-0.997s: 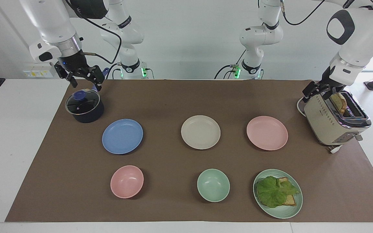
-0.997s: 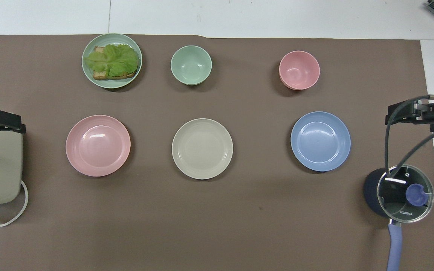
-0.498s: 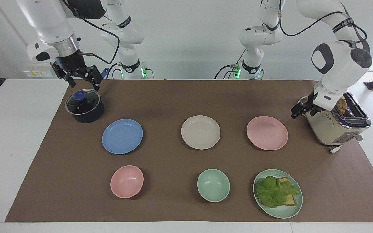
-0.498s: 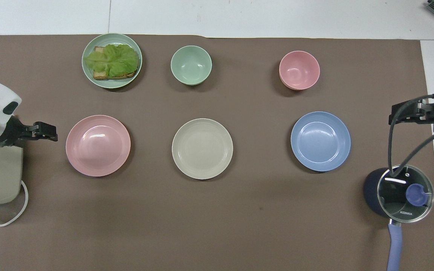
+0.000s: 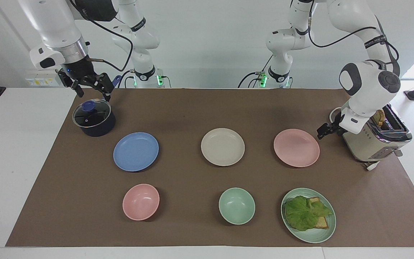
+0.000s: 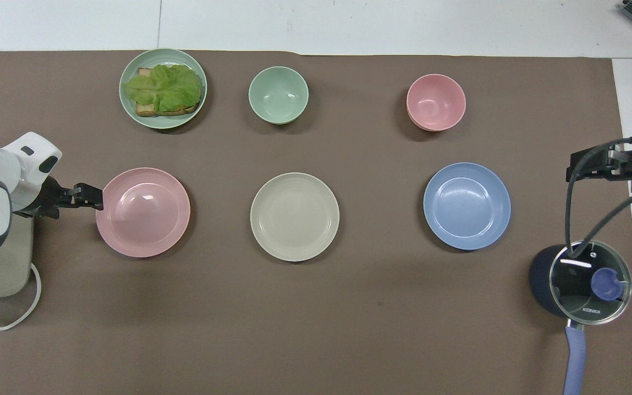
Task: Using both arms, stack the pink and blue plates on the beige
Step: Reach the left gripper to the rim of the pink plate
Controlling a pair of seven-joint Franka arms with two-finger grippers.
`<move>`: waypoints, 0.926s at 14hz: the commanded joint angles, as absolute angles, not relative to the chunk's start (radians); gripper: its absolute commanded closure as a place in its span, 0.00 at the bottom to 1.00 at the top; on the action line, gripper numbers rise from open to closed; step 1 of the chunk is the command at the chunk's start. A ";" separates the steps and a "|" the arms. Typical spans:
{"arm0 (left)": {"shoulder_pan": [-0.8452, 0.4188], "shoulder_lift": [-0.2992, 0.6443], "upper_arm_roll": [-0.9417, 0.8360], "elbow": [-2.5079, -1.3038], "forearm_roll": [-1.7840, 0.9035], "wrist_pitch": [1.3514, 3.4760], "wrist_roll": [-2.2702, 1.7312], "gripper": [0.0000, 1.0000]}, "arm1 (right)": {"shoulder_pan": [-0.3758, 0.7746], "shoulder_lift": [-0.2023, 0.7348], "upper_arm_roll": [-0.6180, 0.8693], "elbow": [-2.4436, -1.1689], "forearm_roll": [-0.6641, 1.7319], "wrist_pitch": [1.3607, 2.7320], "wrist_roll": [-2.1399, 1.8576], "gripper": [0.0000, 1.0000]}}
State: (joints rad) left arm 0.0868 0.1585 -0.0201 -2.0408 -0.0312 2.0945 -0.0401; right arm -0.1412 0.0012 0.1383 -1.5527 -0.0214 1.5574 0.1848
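Observation:
Next, my left gripper grabs the pink plate by its thin rim [image 6: 105, 199], since the plate's broad round side spreads far wider than my left gripper opens.
The pink plate [image 5: 296, 148] [image 6: 143, 212], the beige plate [image 5: 222, 146] [image 6: 294, 216] and the blue plate [image 5: 136, 151] [image 6: 467, 206] lie in a row on the brown mat. Beige is in the middle, and each plate lies apart and bare. My left gripper [image 5: 322, 130] [image 6: 91, 196] hangs low between the toaster and the pink plate, right at that plate's rim, open and holding nothing. Open and empty too, my right gripper [image 5: 95, 94] [image 6: 590, 164] hovers off to the side of the blue plate, well above that plate's level.
A dark pot with a glass lid [image 5: 93, 118] stands at the right arm's end. A cream toaster [image 5: 372, 138] with bread in it stands at the left arm's end. Farther from the robots lie a pink bowl [image 5: 141, 201], a green bowl [image 5: 236, 205] and a green plate [image 5: 318, 237] with lettuce.
My left gripper has come away from the toaster top and dropped down toward the pink plate's rim. The right gripper has stayed over the pot, hardly moving.

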 commanded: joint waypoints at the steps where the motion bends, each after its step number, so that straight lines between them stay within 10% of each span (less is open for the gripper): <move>1: 0.086 0.153 -0.020 -2.080 -0.025 2.144 -0.040 0.00 | -0.155 -0.011 0.146 -1.565 -0.018 1.565 0.178 0.00; 8: 0.072 0.175 -0.021 -2.100 -0.026 2.155 -0.040 0.00 | -0.155 -0.012 0.146 -1.568 -0.018 1.562 0.176 0.00; 13: 0.071 0.178 -0.021 -2.112 -0.026 2.157 -0.037 0.55 | -0.158 -0.015 0.144 -1.575 -0.018 1.557 0.175 0.00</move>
